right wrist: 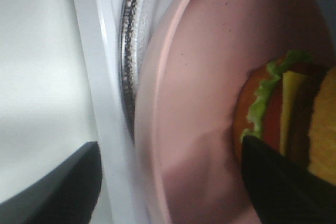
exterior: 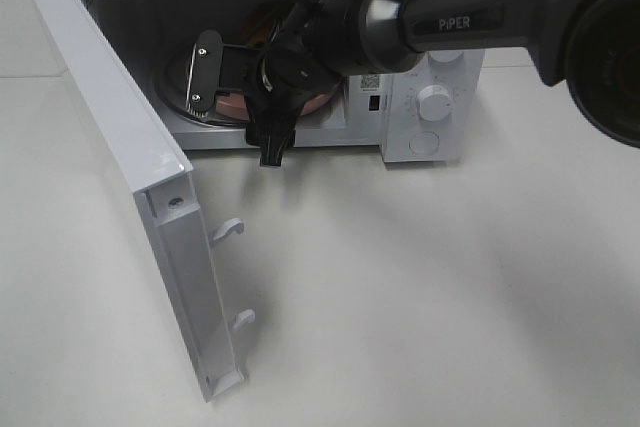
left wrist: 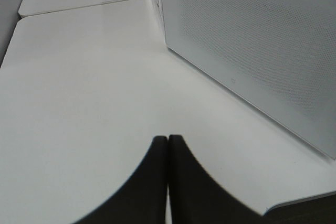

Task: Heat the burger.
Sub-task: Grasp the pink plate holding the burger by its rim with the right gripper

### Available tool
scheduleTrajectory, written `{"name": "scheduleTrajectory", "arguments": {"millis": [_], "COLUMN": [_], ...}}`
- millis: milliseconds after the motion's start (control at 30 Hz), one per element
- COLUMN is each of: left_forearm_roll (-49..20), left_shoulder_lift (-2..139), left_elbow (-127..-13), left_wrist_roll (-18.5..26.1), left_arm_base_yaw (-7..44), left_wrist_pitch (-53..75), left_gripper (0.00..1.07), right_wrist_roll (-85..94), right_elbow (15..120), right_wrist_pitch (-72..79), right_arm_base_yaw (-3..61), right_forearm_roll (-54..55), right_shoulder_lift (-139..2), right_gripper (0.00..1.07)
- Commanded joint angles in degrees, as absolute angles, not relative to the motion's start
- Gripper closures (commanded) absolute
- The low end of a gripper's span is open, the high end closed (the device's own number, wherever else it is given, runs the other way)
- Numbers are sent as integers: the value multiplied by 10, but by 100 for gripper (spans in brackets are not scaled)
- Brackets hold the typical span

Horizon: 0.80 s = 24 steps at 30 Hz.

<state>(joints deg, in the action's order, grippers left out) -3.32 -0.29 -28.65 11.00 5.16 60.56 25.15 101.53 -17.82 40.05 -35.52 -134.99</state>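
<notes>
Next, my right gripper grabs the pink plate by its rim [right wrist: 149, 124], to bring the heated burger [right wrist: 286, 114] out of the open microwave.
The burger [right wrist: 294, 103] lies on a wide pink plate [right wrist: 199, 93] inside the open microwave [exterior: 432, 67]; lettuce, tomato and cheese layers show in the right wrist view. My right gripper [right wrist: 168, 182] reaches into the cavity and stands open. One finger [right wrist: 278, 182] is over the plate right by the burger, the other [right wrist: 58, 187] outside the plate's rim. In the exterior high view the right gripper [exterior: 240, 107] and its arm hide the burger; only slivers of the plate [exterior: 232, 104] show. My left gripper [left wrist: 168, 148] is shut and empty above the table.
The microwave door [exterior: 110, 147] swings wide open to the left, its latch hooks [exterior: 228, 231] sticking out. The left wrist view shows the door's perforated outer face [left wrist: 252, 40] close by. A glass turntable [right wrist: 131, 51] lies under the plate. White tabletop [exterior: 430, 297] stretches in front.
</notes>
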Motion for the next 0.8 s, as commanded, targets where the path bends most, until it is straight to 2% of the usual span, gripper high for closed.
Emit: {"name": "scheduleTrajectory", "arguments": {"millis": [33, 467, 633, 800], "left_forearm_roll": [-33, -33, -33, -33], "left_shoulder_lift": [-14, -14, -14, -14], "left_elbow": [-285, -285, -285, -285], "left_wrist_roll": [106, 106, 106, 106], "left_arm_base_yaw": [50, 50, 50, 50], "left_wrist_pitch": [597, 597, 597, 597], "left_gripper": [106, 106, 106, 106], "right_wrist_roll": [238, 222, 225, 227], "right_elbow": [1021, 1020, 1020, 1020], "right_wrist_pitch": [-176, -168, -166, -174], "right_arm_base_yaw": [399, 399, 399, 399], "right_forearm_roll": [-357, -345, -343, -343], "right_shoulder_lift": [-1360, -1384, -1384, -1384], "right_gripper": [36, 36, 40, 50]}}
